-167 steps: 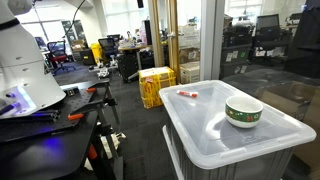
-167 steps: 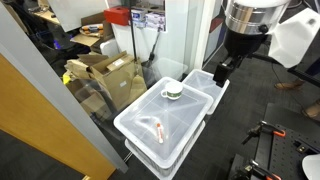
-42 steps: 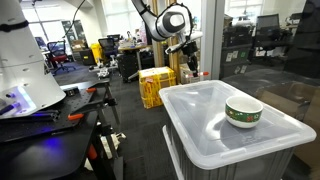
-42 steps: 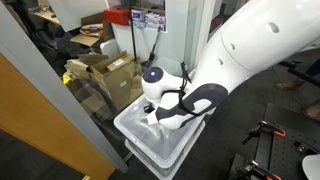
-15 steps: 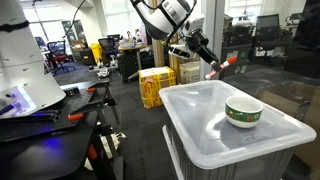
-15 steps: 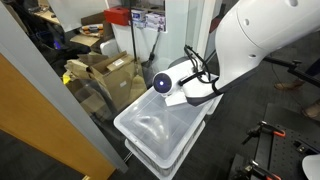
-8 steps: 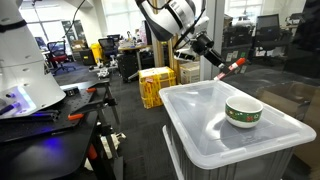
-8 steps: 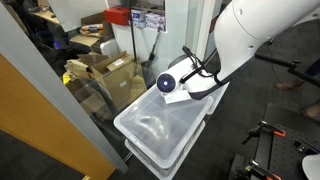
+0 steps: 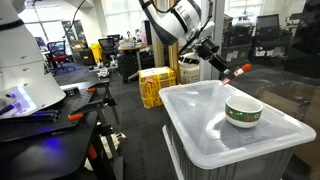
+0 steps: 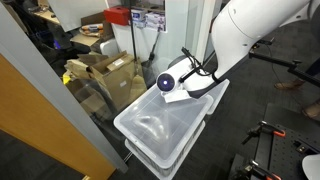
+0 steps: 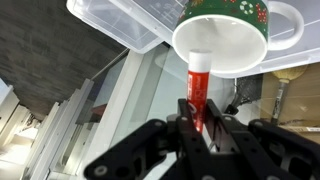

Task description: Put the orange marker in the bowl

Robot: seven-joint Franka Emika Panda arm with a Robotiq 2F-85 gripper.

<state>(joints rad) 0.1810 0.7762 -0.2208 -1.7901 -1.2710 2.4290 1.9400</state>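
Note:
The orange marker reaches over the bowl's rim only with its tip, so it would fall short if I opened now. My gripper should keep holding the marker until it is over the bowl.
My gripper is shut on the orange marker and holds it in the air, above and just left of the bowl. The cream bowl with its dark green band stands on the lid of the translucent bin. In the wrist view the marker sticks out from between the fingers, and its lighter tip points at the bowl's white opening. In an exterior view the arm hides the bowl and the marker above the bin.
A glass partition stands close behind the bin. A yellow crate sits on the floor beyond it, and a workbench with tools is on the far side of the aisle. Cardboard boxes lie behind the glass.
The gripper has come down, picked the marker up off the bin's lid and carried it towards the bowl. Its jaws have closed on the marker.

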